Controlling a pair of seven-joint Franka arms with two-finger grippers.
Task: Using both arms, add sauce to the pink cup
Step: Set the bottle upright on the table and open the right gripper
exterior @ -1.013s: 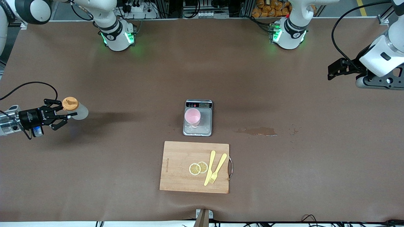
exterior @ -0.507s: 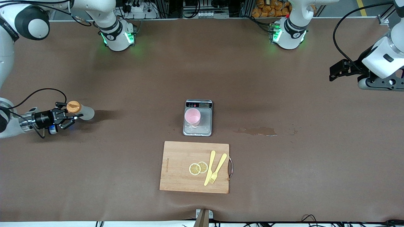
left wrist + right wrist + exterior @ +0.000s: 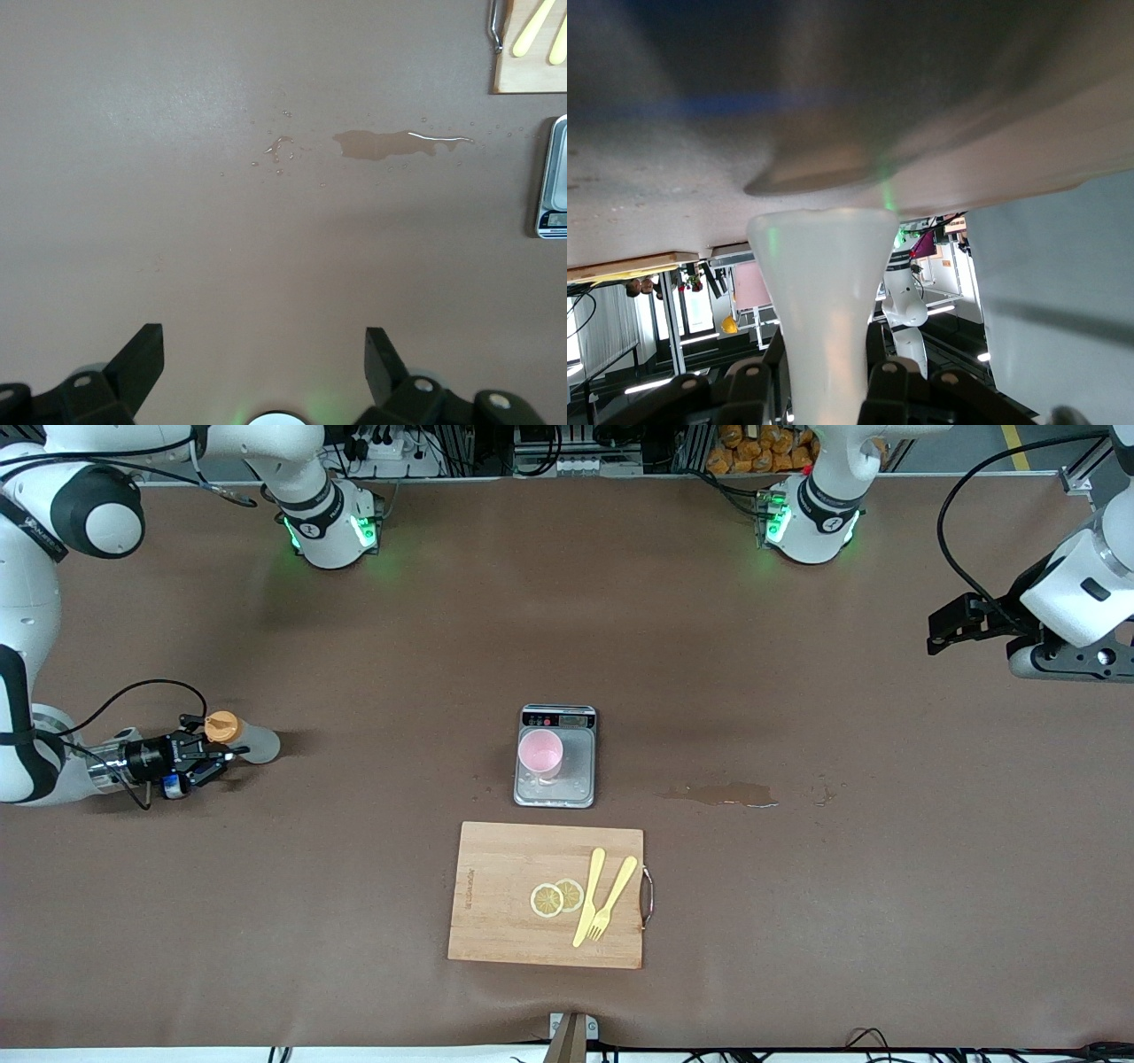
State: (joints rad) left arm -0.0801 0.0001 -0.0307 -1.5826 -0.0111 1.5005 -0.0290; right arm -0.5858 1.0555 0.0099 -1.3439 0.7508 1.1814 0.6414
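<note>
The sauce bottle's base is close over the table with its shadow near, so it is time for my right gripper to release the bottle.
The sauce bottle (image 3: 244, 742), whitish with an orange cap, stands upright near the right arm's end of the table, its base at or just above the surface. My right gripper (image 3: 213, 756) is shut on its narrow waist from the side. In the right wrist view the bottle (image 3: 824, 292) fills the gap between the fingers of the right gripper (image 3: 824, 394). The pink cup (image 3: 540, 755) stands on the grey scale (image 3: 578, 781) at the table's middle. My left gripper (image 3: 937, 631) hangs open and empty over the left arm's end of the table. The left wrist view shows it (image 3: 264, 354) spread wide.
A wooden cutting board (image 3: 496, 921) with lemon slices (image 3: 555, 897), a yellow knife and a fork (image 3: 611, 899) lies nearer the front camera than the scale. A liquid spill (image 3: 722, 794) marks the table toward the left arm's end, also in the left wrist view (image 3: 390, 143).
My right gripper has come down with the sauce bottle and shifted slightly toward the table's middle. The left arm has drifted only a little.
</note>
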